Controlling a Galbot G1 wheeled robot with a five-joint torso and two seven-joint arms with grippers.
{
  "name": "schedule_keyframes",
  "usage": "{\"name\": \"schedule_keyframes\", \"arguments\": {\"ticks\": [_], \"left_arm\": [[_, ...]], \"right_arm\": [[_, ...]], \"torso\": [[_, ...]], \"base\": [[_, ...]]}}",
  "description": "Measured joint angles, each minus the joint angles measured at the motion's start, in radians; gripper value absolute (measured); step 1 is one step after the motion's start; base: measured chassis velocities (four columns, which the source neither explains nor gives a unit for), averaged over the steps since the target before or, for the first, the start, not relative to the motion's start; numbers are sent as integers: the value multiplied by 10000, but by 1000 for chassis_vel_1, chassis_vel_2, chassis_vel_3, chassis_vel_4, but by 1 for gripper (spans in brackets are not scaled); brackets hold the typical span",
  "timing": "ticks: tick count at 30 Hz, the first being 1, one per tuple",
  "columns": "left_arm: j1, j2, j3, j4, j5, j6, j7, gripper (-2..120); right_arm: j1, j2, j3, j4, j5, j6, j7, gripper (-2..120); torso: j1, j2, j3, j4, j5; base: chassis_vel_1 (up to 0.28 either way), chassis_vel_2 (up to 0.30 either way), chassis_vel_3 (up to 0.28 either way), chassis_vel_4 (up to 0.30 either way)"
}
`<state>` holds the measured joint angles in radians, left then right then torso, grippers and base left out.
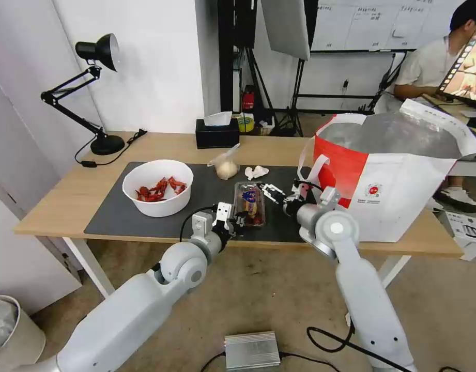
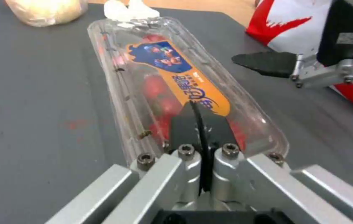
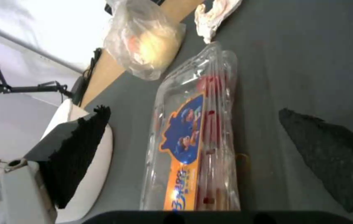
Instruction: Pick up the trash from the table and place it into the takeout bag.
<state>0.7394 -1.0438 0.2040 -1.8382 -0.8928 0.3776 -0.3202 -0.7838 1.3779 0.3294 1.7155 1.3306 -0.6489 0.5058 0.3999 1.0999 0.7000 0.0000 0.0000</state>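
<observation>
Next, my right gripper grabs the clear plastic tray by its long side rim to get the trash into the takeout bag.
The clear plastic tray with red scraps lies on the dark mat near the table's front edge. My left gripper is shut on nothing, over the tray's near end; in the left wrist view its black pads press together over the tray. My right gripper stands open just right of the tray, and in the right wrist view its fingers straddle the tray. The white bowl of shells sits to the left. The knotted bag and tissue lie behind. The takeout bag stands open on the right.
A black tissue box stands at the table's back edge and a black desk lamp at the back left. A silver box and cables lie on the floor. A white bin stands at the lower left.
</observation>
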Motion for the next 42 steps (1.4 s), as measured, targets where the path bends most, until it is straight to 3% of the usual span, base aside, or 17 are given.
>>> {"name": "schedule_keyframes", "arguments": {"ticks": [18,42], "left_arm": [[97,-51,-65,-65,-2,-16,9,0],[144,-54,-122,-94,-10,-30,10,0]], "right_arm": [[1114,507,-445,-1057,1,-519,928,100],[1270,730,-528,-1429,-21,-720,1304,100]], "torso": [[1,0,0,1,0],[0,2,0,0,0]], "base": [[0,0,0,0],[0,0,0,0]]}}
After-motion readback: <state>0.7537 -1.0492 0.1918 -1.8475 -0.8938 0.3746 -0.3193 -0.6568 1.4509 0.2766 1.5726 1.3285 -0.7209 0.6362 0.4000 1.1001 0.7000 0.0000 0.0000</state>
